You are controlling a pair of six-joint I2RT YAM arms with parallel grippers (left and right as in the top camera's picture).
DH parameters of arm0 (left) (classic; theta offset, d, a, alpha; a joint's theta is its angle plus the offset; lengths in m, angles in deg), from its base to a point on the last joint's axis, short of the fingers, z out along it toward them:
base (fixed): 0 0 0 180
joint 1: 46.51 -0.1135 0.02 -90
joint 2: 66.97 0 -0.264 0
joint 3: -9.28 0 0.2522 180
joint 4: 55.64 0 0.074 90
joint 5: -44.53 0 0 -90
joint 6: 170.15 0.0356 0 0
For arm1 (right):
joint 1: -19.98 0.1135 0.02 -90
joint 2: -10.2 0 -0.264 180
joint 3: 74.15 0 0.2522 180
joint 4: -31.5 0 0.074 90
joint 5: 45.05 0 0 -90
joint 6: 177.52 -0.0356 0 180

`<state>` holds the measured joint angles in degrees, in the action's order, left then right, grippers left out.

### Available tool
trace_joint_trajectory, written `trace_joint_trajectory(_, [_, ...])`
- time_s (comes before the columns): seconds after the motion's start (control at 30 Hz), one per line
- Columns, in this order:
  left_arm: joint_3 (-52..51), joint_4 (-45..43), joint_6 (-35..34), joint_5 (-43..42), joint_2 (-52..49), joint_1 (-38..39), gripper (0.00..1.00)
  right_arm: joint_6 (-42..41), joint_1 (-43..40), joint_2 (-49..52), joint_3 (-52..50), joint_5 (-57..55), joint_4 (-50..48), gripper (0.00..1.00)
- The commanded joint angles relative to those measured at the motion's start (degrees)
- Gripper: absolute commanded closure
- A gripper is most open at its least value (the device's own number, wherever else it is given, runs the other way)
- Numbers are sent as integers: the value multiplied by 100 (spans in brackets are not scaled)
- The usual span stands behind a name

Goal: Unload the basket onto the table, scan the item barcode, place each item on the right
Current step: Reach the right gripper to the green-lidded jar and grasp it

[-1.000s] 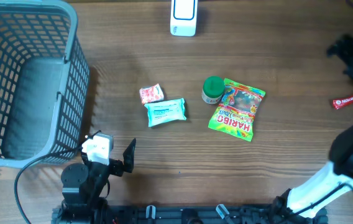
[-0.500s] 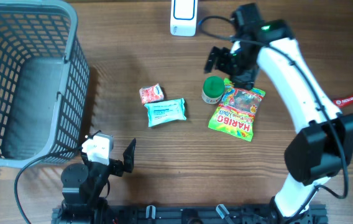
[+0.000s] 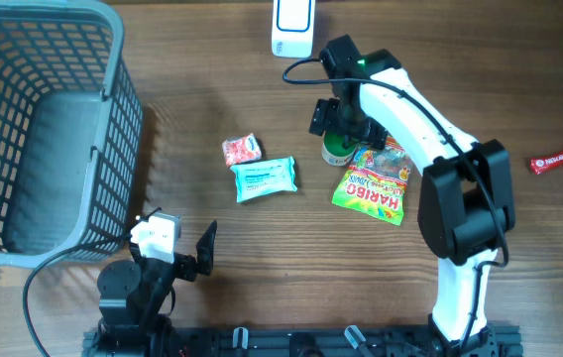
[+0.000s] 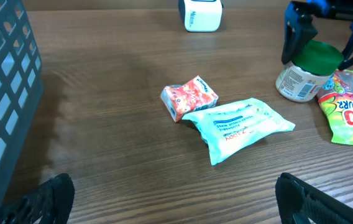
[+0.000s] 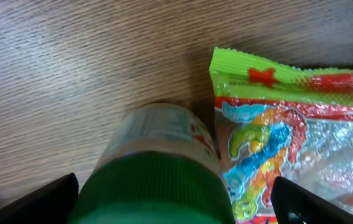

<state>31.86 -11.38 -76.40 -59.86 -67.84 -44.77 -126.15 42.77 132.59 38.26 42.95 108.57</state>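
Note:
The jar should be grabbed next by opposite sides of its body with my right gripper, so the label's barcode stays uncovered to scan.
A small jar with a green lid stands mid-table, touching the top-left corner of a Haribo gummy bag. My right gripper hovers over the jar, open, one finger on each side of the lid and not touching it. From the right wrist, the green lid fills the space between the fingers of the right gripper. My left gripper rests open at the near left edge with nothing in it. In its own view the left gripper looks across at the jar.
A white scanner block stands at the far edge. A teal wipes pack and a small red-and-white packet lie left of the jar. A grey basket fills the left side. A red bar lies far right.
My right arm has swung in from the right edge of the table, leftward and down, until its open fingers straddle the green-lidded jar. The left arm and the items have not moved.

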Motion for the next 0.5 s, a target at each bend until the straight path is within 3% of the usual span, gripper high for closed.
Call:
trace_joint_trajectory(0.0, [-35,-7,46,55,11,-37,0,138,-13,264,-44,-48,-87,0])
trace_joint_trajectory(0.3, [-35,-7,46,55,11,-37,0,267,63,651,-44,308,-404,2])
trace_joint_trajectory(0.4, [-35,-7,46,55,11,-37,0,240,83,717,-44,313,-483,12])
trace_joint_trajectory(0.47, [-35,-7,46,55,11,-37,0,247,83,717,-44,310,-472,27])
